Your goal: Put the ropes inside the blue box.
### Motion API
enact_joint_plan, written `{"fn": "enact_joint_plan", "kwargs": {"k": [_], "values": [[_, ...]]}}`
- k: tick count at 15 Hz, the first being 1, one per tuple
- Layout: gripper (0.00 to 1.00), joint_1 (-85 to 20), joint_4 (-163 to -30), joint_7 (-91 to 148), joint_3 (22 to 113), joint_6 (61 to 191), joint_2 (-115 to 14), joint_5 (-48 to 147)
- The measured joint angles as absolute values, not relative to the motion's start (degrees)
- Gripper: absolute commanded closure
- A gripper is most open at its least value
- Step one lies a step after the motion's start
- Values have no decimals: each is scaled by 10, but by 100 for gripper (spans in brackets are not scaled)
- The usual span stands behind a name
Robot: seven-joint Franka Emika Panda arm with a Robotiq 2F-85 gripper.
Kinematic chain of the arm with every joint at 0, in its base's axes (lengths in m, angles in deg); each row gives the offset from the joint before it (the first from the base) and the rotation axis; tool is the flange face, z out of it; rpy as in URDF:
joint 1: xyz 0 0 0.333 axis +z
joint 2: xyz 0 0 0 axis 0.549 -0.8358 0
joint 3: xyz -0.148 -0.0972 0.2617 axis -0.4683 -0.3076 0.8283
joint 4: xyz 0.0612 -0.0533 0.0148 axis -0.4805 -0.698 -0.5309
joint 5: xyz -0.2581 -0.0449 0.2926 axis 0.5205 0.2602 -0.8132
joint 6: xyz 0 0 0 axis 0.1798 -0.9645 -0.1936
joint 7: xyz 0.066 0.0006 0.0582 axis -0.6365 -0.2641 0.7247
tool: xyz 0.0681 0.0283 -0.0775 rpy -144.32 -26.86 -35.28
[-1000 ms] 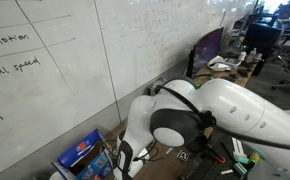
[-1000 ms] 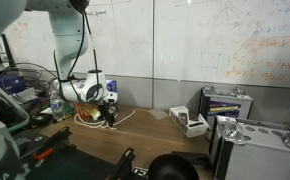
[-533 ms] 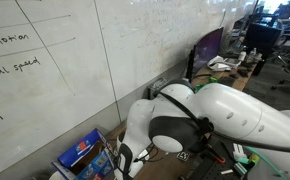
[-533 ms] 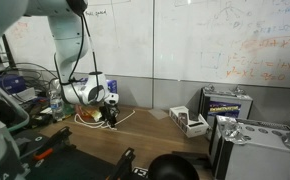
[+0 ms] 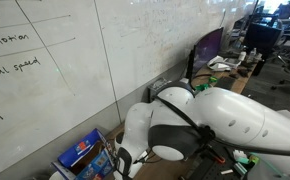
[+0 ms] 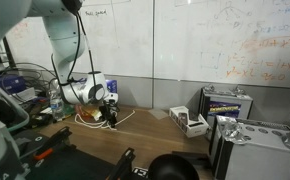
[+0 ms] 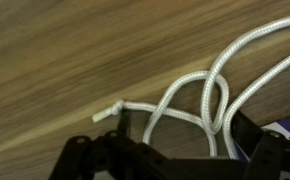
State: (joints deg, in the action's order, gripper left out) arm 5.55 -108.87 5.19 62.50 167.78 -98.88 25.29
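Observation:
The white rope's crossing loops lie between my gripper's open fingers and closing now would catch the loops, so it is time to close on the loops.
A white rope [image 7: 247, 40] lies in loose loops on the wooden table, with one end at the left. My gripper [image 7: 180, 128] is open and low over it. Its dark fingers [image 7: 238, 132] stand on either side of the loops and hold nothing. In an exterior view the gripper [image 6: 110, 112] points down at the table beside the rope [image 6: 126, 117]. The blue box [image 5: 83, 152] with a red and white label stands by the wall, next to the gripper [image 5: 121, 160]. A blue edge [image 7: 282, 128] shows at the right of the wrist view.
The whiteboard wall [image 5: 105, 50] runs close behind the arm. A small open carton [image 6: 189, 122] and grey cases [image 6: 247, 138] stand farther along the table. Cables and tools lie at the table's front [image 6: 45, 150].
The arm has shifted slightly and settled a little lower over the rope. The rope has not moved and the jaws stay open.

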Motion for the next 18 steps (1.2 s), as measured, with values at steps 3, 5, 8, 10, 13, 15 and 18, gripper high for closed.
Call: {"fn": "enact_joint_plan", "kwargs": {"k": [3, 5, 8, 10, 13, 15, 18], "values": [[0, 66, -1087, 46, 617, 1669, -990, 257], [0, 68, -1085, 43, 616, 1663, -992, 260], [26, 68, -1081, 42, 616, 1657, -995, 261], [41, 68, -1078, 42, 615, 1655, -995, 265], [64, 71, -1075, 42, 610, 1652, -993, 277], [79, 81, -1074, 40, 600, 1647, -993, 283], [99, 101, -1073, 33, 579, 1629, -993, 290]]}}
